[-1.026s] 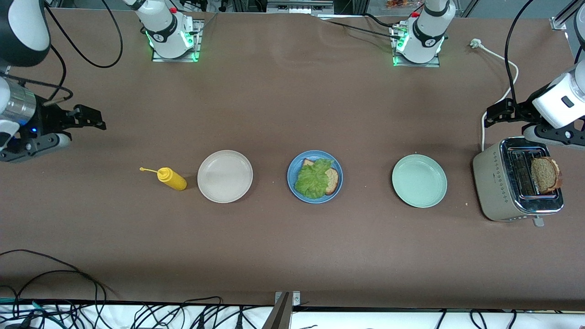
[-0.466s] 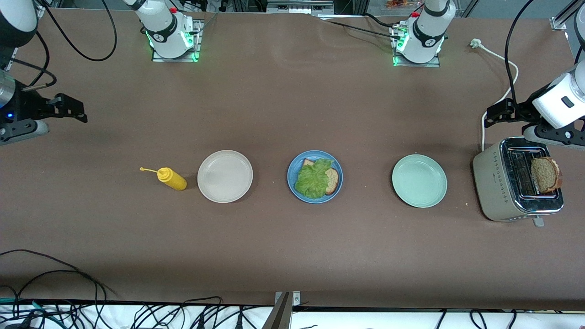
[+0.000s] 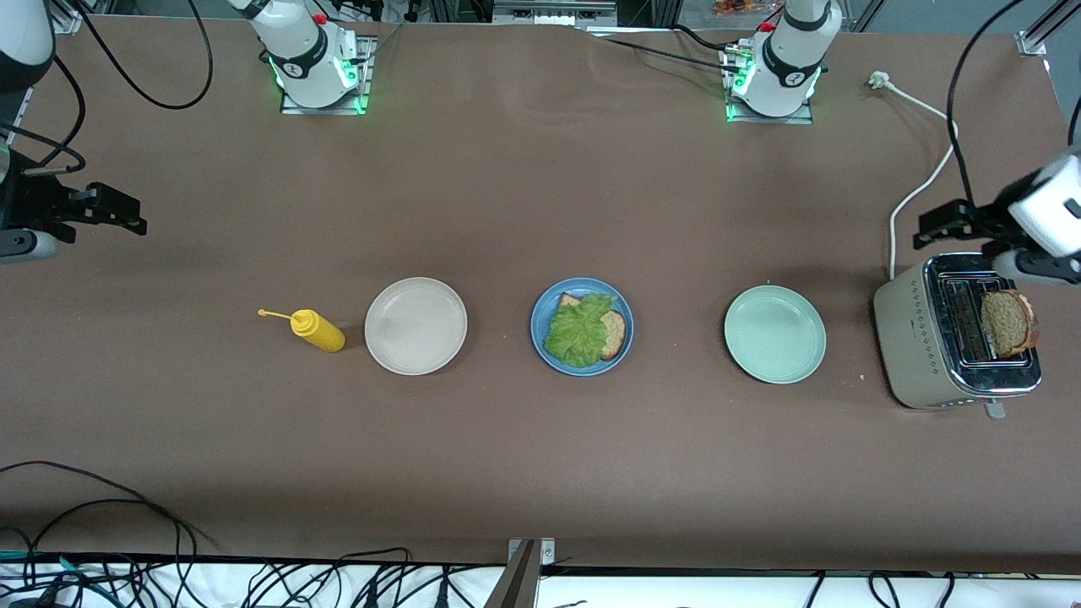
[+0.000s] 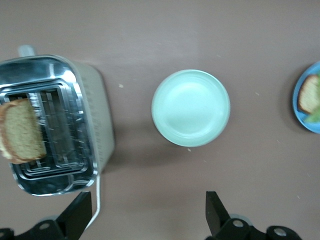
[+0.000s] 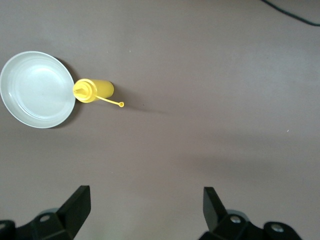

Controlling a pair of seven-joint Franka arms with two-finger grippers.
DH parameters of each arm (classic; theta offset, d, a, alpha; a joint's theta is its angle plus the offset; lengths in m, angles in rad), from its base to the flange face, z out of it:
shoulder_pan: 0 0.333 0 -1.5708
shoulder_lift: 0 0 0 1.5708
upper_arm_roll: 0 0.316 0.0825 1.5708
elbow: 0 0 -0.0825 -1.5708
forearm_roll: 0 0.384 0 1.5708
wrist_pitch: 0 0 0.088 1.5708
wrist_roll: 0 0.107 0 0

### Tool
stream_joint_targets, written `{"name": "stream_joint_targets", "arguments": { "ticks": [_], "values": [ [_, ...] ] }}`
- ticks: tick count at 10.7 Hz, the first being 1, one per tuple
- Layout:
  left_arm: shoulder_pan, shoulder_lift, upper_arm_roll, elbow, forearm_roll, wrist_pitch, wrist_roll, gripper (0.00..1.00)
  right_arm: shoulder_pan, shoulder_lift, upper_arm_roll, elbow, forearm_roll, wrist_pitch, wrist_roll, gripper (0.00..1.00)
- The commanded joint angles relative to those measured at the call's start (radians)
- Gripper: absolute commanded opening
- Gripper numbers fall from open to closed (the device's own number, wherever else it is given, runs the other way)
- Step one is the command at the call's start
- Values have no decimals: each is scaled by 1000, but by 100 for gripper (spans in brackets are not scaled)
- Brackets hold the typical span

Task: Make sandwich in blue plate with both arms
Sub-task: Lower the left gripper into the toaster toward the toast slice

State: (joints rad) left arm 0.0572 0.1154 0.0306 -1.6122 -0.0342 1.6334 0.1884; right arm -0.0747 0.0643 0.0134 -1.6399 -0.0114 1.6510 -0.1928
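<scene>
The left gripper should next grab the bread slice in the toaster by its exposed top part, so that the robot can finish the sandwich on the blue plate.
The blue plate (image 3: 541,313) sits mid-table with one bread slice (image 3: 616,334) lying in it and a ruffled lettuce leaf (image 3: 576,331) covering most of that slice. A second bread slice (image 3: 1007,323) stands in a slot of the toaster (image 3: 908,338) at the left arm's end. My left gripper (image 3: 947,221) hangs open and empty over the table beside the toaster. In the left wrist view the toaster (image 4: 97,115), its slice (image 4: 22,131) and the blue plate's edge (image 4: 297,107) show past the left gripper (image 4: 145,215). My right gripper (image 3: 105,213) hangs open over bare table at the right arm's end.
An empty pale green plate (image 3: 774,334) lies between the blue plate and the toaster. An empty beige plate (image 3: 415,325) and a yellow squeeze bottle (image 3: 318,330) lie toward the right arm's end. The toaster's white cable (image 3: 920,190) runs under the left gripper.
The right gripper has drawn back toward the right arm's end of the table. The left gripper has shifted a little toward the left arm's end. Both stay open.
</scene>
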Motion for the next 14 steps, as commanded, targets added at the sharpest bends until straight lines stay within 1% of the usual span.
{"name": "stream_joint_targets", "arguments": {
  "ticks": [1,2,3,5,8,11,14],
  "values": [
    [87,162,8,156,4,0,77,100,-2,-69,11,-46,-6,16,30,100],
    [123,185,6,170,4,20,94,100,0,-69,11,-44,-4,16,30,100],
    [134,200,6,170,4,55,121,100,0,-69,11,-41,-4,16,30,100],
    [177,243,8,172,4,165,167,100,0,-69,8,-41,-4,13,30,100],
    [239,334,8,170,3,308,249,100,4,-64,8,-26,-4,12,50,100],
    [266,346,8,123,8,316,247,100,1,-63,-12,-26,-5,-3,47,100],
    [299,352,8,77,8,310,250,100,-3,-49,-15,2,2,-11,39,100]
  ]
}}
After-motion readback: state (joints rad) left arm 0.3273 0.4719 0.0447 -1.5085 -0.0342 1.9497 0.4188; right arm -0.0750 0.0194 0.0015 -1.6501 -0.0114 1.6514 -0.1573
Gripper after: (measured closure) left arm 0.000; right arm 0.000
